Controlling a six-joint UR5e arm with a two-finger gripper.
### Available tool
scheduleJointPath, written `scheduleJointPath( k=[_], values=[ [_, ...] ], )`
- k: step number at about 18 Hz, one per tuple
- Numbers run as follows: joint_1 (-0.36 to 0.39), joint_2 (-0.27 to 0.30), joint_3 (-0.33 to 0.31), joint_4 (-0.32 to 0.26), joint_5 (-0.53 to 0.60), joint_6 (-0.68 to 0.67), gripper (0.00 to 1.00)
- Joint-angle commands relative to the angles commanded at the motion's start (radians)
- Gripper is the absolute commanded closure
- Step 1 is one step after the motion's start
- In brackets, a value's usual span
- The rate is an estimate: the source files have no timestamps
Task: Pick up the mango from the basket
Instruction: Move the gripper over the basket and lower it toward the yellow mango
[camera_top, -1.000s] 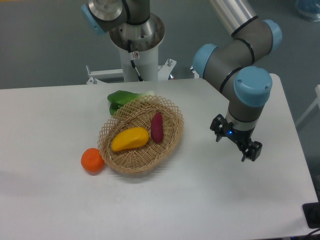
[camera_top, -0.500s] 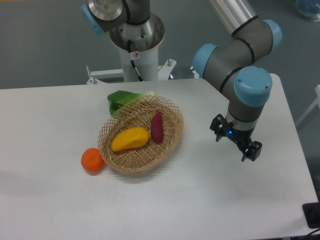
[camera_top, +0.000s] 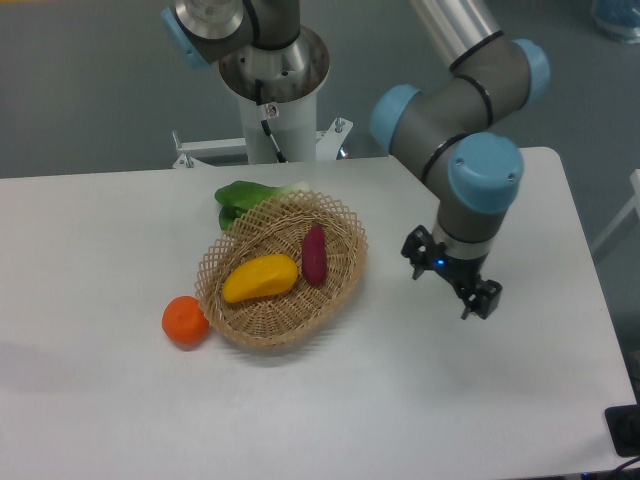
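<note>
My gripper takes hold of the mango by its orange end (camera_top: 283, 269) next, to lift it out of the wicker basket.
The mango (camera_top: 260, 277), yellow shading to orange at its left end, lies in the middle of the tan wicker basket (camera_top: 340, 215). A slim dark purple sweet potato (camera_top: 314, 255) rests beside it on the right. My gripper (camera_top: 449, 284) hangs above the bare table to the right of the basket, well apart from the mango. Its two dark fingers stand apart with nothing between them, so it is open.
A round orange fruit (camera_top: 185, 321) sits on the table against the basket's left front. Green leafy vegetable (camera_top: 243, 196) lies just behind the basket. The arm's base column (camera_top: 272, 90) rises at the table's back edge.
The arm and gripper have shifted left, toward the basket. The fruit and basket have not moved.
</note>
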Motion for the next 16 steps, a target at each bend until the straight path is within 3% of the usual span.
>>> scheduleJointPath(
  k=[11,16],
  values=[
    [-0.169,0.120,-0.222,0.032,-0.011,-0.104,0.00],
    [-0.213,0.131,-0.295,0.113,-0.009,-0.114,0.00]
  ],
)
